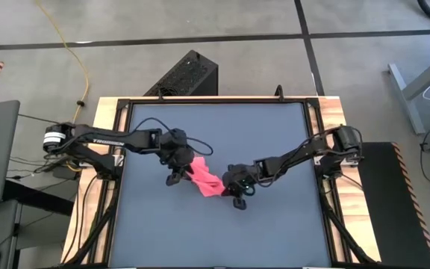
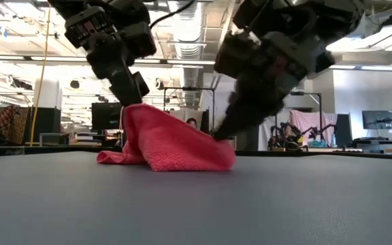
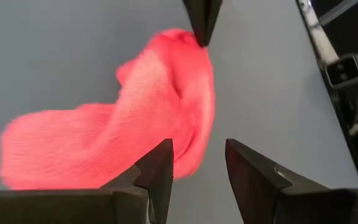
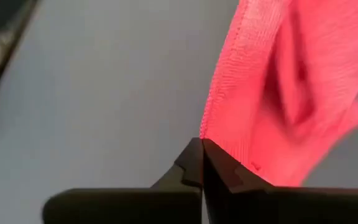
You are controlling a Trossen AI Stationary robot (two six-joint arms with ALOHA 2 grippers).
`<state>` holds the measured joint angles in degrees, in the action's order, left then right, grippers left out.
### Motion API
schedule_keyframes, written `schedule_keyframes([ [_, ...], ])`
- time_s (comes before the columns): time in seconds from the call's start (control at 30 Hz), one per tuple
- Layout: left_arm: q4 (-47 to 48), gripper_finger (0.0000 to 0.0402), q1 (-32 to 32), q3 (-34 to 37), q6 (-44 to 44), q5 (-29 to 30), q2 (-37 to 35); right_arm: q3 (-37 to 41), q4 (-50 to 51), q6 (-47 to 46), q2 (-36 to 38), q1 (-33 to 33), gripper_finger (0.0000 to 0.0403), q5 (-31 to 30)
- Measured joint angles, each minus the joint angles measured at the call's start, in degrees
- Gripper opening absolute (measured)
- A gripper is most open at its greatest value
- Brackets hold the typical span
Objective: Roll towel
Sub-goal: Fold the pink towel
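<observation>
My left gripper grabs the towel by the edge at its loose end (image 1: pixel 191 176) (image 3: pixel 186 165) next, to get the pink towel ready for rolling.
The bright pink towel (image 1: pixel 207 181) lies bunched near the middle of the dark grey tabletop (image 1: pixel 215 239), stretched between my two grippers. In the low view the towel (image 2: pixel 175 146) rises to a peak at its left end and slopes down to the table at its right end. My left gripper (image 1: pixel 179 173) is open at the raised left end (image 2: pixel 131 107). My right gripper (image 1: pixel 228 188) is shut on the low right end. In the left wrist view the towel (image 3: pixel 104 143) runs away from my left fingers to the tip of the right gripper (image 3: pixel 201 25). My left gripper (image 3: pixel 197 149) has its fingers apart, and the towel's near end (image 3: pixel 188 155) lies against the inner side of one finger (image 3: pixel 157 168). The other finger (image 3: pixel 253 180) stands clear of it. Whether that end hangs on the finger, I cannot tell. My right gripper (image 4: pixel 202 144) pinches the towel's hemmed edge (image 4: pixel 211 127) at an end, between its two fingers at their free ends. The fingers slant down from the table's right side (image 2: pixel 218 135). That end sits low, close to the tabletop, and the cloth runs off slack toward the other gripper.
A black frame (image 1: pixel 110 149) borders the tabletop. A black box (image 1: pixel 189 75) stands on the floor past the far edge. The bare grey top spreads wide on the near side (image 2: pixel 196 204) of the towel.
</observation>
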<state>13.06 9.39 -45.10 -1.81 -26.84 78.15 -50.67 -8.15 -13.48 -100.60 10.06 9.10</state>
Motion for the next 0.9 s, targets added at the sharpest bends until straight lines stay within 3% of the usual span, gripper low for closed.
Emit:
schedule_keyframes([
  [0.2,-0.1,0.0135,2.6,0.0,-0.6,3.2,-3.3,0.0,16.0,-0.4,6.2,3.5,0.0016,0.0],
  [0.4,-1.2,0.0135,1.9,0.0,-1.5,3.6,-0.9,0.0,30.8,-1.8,8.8,8.2,0.0023,-4.5],
  [0.67,-17.4,0.0135,-2.1,0.0,-2.3,8.9,7.0,0.1,34.9,-9.6,8.5,11.5,0.0107,-8.4],
  [0.9,-29.6,0.0135,-6.0,-0.1,6.9,7.5,11.2,0.1,34.9,-12.1,8.5,11.5,0.0164,-9.5],
])
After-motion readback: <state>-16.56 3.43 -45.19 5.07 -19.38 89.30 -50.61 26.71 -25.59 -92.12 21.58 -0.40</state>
